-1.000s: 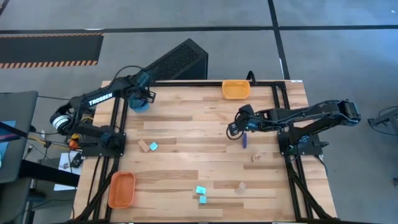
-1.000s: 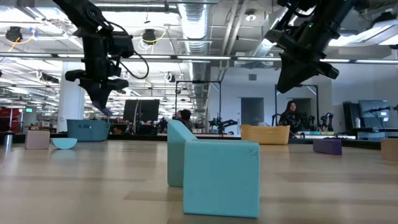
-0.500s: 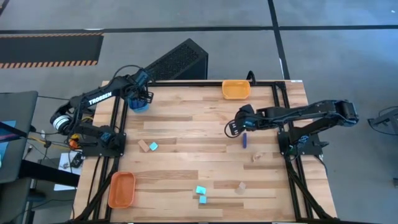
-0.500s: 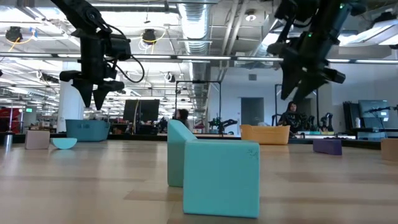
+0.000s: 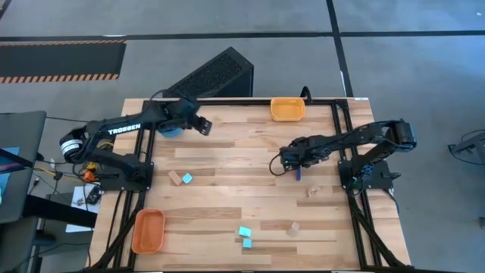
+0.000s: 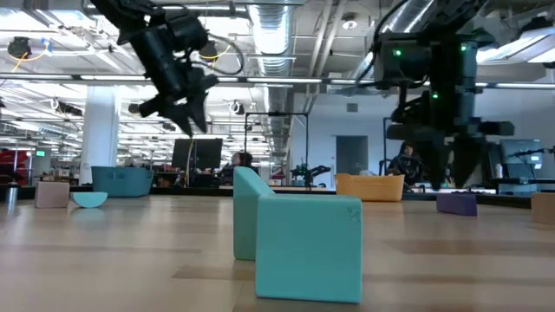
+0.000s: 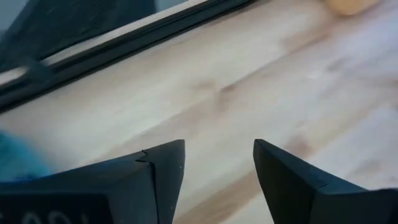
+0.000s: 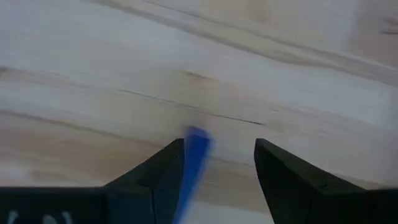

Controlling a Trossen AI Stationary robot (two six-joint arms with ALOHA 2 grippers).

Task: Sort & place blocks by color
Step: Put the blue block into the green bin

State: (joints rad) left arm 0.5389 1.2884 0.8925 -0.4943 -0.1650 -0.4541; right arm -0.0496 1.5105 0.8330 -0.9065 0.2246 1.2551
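The fingers of my right gripper are above the dark blue block (image 5: 298, 174) (image 8: 195, 154) and would miss it if they closed now. My right gripper needs to go about 5 cm across, toward the block, and about 1 cm down before it closes.
A dark blue oblong block (image 5: 298, 174) lies flat on the table right of centre. My right gripper (image 5: 292, 164) hangs open just above it, pointing steeply down. In the right wrist view the block (image 8: 195, 154) shows in the gap, close to one finger (image 8: 163, 171); I cannot tell whether they touch. My left gripper (image 5: 203, 125) is open and holds nothing, just right of the teal tray (image 5: 170, 130) at the far left. A tan block (image 5: 176, 178) and a cyan half-round block (image 5: 187, 178) lie at left centre. A cyan cube and a cyan block with a sloping top (image 5: 245, 236) sit near the front edge.
One orange tray (image 5: 288, 109) stands at the far edge and another (image 5: 148, 231) at the near left corner. Two tan blocks (image 5: 293, 227) (image 5: 313, 191) lie on the right half. The middle of the table is bare wood.
My left gripper has opened over the teal tray. It has then swung toward the table's right edge and tipped its fingers up. My right gripper has sunk toward the dark blue block, tipped to point steeply down, and opened.
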